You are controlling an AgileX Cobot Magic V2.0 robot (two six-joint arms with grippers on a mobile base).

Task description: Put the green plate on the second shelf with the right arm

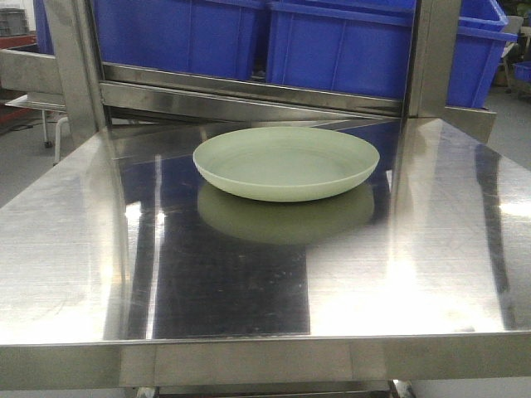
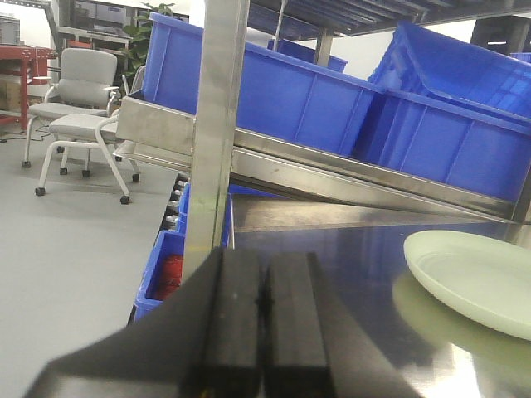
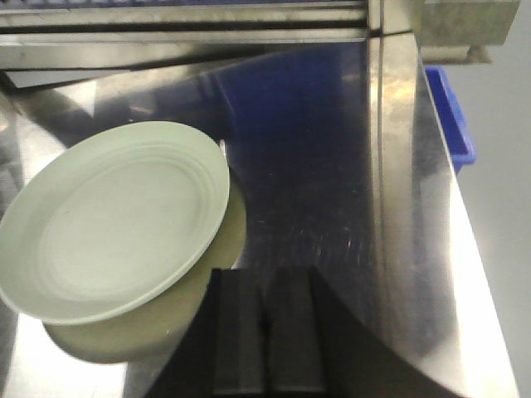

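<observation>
The right gripper grabs the plate by its rim [image 1: 376, 160] next, which keeps the green plate's flat middle [image 1: 286, 159] free to rest on the second shelf.
The pale green plate [image 1: 286, 162] lies flat and upright on the shiny steel shelf surface [image 1: 249, 282], toward its back centre. In the right wrist view the green plate [image 3: 112, 217] is at the left, and my right gripper [image 3: 265, 286] hangs shut and empty just right of its rim, above the steel. My left gripper [image 2: 264, 274] is shut too, holding nothing, off to the plate's left; the plate [image 2: 477, 278] shows at that view's right edge. Neither gripper appears in the front view.
Blue plastic crates [image 1: 340, 41] stand on a tilted steel shelf behind the plate. Upright steel posts [image 1: 75, 66] flank the surface at both back corners. Another blue bin [image 2: 162, 278] sits lower left, and office chairs [image 2: 79, 99] stand on the floor beyond.
</observation>
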